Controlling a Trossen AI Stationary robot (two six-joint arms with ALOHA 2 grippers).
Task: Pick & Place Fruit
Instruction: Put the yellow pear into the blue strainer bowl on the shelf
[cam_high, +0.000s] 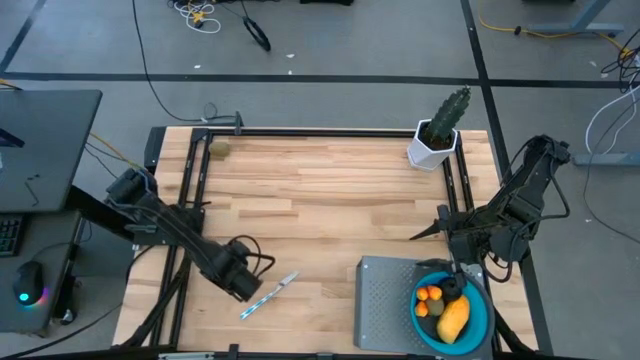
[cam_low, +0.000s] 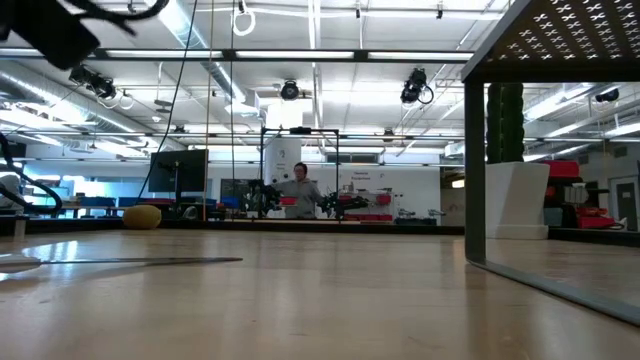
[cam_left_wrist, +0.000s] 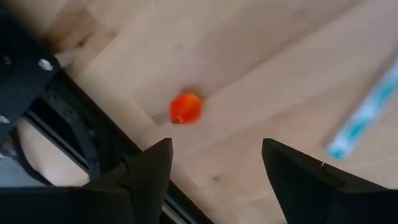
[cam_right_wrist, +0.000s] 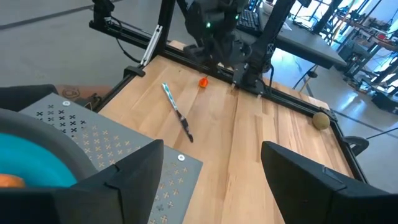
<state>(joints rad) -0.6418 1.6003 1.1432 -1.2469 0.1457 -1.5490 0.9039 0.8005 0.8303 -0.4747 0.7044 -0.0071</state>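
Observation:
My left gripper needs to pick up the tiny orange-red fruit by its round sides next. Then the fruit can go into the blue bowl (cam_high: 478, 322).
My left gripper (cam_high: 240, 282) (cam_left_wrist: 216, 149) is open near the table's near-left part. It hangs just over a tiny orange-red fruit (cam_left_wrist: 185, 108) (cam_right_wrist: 203, 82) that lies on the wood ahead of its fingers, untouched. An olive-brown oval fruit (cam_high: 218, 148) (cam_right_wrist: 320, 120) rests at the far-left corner by the rail. A yellow oblong (cam_high: 453, 320), orange pieces (cam_high: 430, 294) and a dark ball (cam_high: 456, 290) lie in a blue bowl (cam_high: 478, 322). My right gripper (cam_high: 432, 228) (cam_right_wrist: 212, 155) is open, above the table's right side just beyond the bowl.
The bowl sits on a grey perforated metal stand (cam_high: 388, 300) (cam_right_wrist: 93, 134) at the near right. A thin white-and-blue stick (cam_high: 268, 296) (cam_right_wrist: 177, 112) lies beside my left gripper. A cactus in a white pot (cam_high: 438, 135) stands at the far right. Black rails (cam_high: 320, 131) frame the table.

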